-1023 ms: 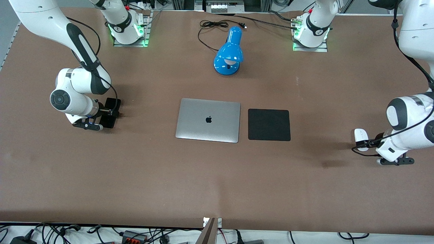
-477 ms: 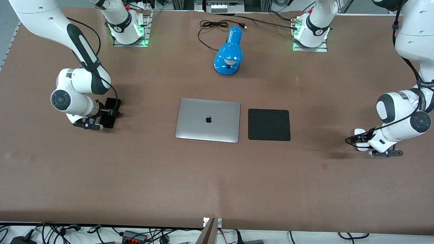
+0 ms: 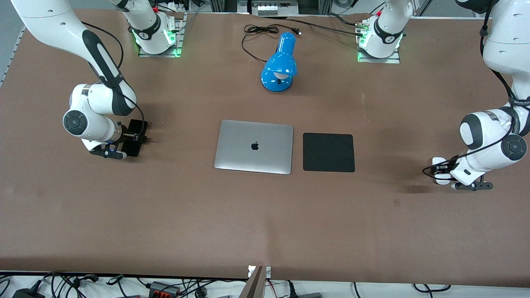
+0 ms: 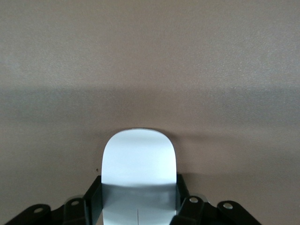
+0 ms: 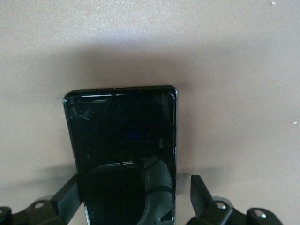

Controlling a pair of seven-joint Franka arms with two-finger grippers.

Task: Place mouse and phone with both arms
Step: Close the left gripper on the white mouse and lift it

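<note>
My right gripper closes now, since its fingers are on either side of the black phone's long sides. Closing now would catch the phone.
The white mouse (image 3: 437, 160) lies on the brown table at the left arm's end. My left gripper (image 3: 439, 169) is down on it, its fingers pressed against both sides. In the left wrist view the mouse (image 4: 138, 159) fills the gap of the left gripper (image 4: 137, 187). The black phone (image 3: 136, 125) lies flat at the right arm's end. My right gripper (image 3: 133, 140) is low over it. In the right wrist view the phone (image 5: 122, 136) sits between the fingers of the right gripper (image 5: 134, 183), with a gap at one finger (image 5: 199, 187).
A closed silver laptop (image 3: 254, 147) lies mid-table, with a square black mat (image 3: 328, 152) beside it toward the left arm's end. A blue desk lamp (image 3: 280, 64) and its black cable (image 3: 261, 31) lie farther from the camera, between the arm bases.
My left arm's wrist has swung in and its gripper has settled over the mouse, then held still. The mouse and phone have stayed put. The right arm has barely moved.
</note>
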